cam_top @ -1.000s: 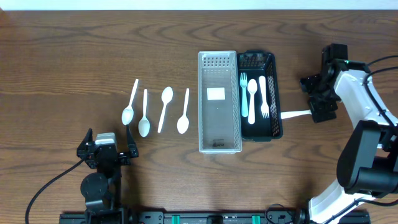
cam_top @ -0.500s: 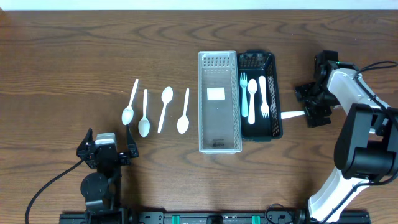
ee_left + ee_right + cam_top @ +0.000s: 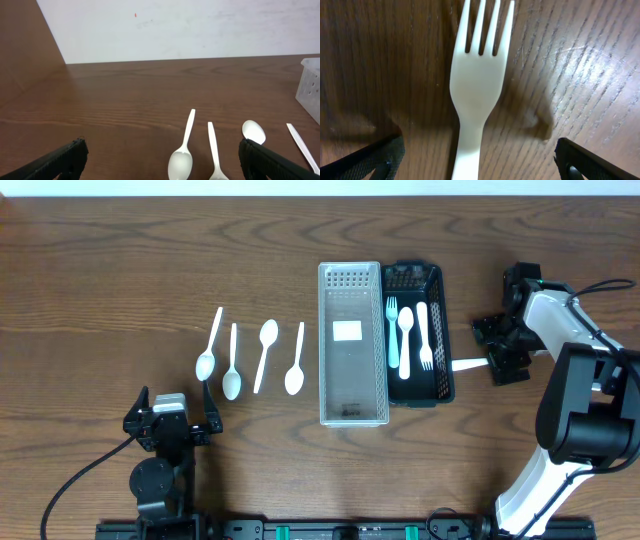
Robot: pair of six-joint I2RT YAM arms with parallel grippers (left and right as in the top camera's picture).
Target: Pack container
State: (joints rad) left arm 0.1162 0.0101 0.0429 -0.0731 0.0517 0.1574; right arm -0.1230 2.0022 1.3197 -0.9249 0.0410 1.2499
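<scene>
The fork's narrow handle near its head [image 3: 487, 362] [image 3: 469, 147] lies between my right gripper's fingertips and closing would catch it, so it is now time to close on the handle.
A white plastic fork [image 3: 479, 85] lies on the wood just right of the black container [image 3: 445, 380]. My right gripper [image 3: 494, 350] hovers low over the fork's handle [image 3: 466, 364]. It is open, with one finger [image 3: 370, 157] on each side and nothing gripped. The black container holds two forks [image 3: 391, 330] and a spoon [image 3: 404, 340]. A clear container [image 3: 353, 395] stands against its left side, with only a white label inside. Several white spoons [image 3: 232, 365] lie in a row to the left. My left gripper [image 3: 172, 423] rests open near the front edge, facing those spoons [image 3: 181, 162].
The right arm's white body [image 3: 575, 340] reaches in from the right edge. A black cable [image 3: 80, 480] trails from the left arm's base. A pale wall [image 3: 175, 27] rises behind the table's far edge.
My right gripper has moved left and a little toward the front, settling over the fork's handle. The left arm and all the cutlery have stayed put.
</scene>
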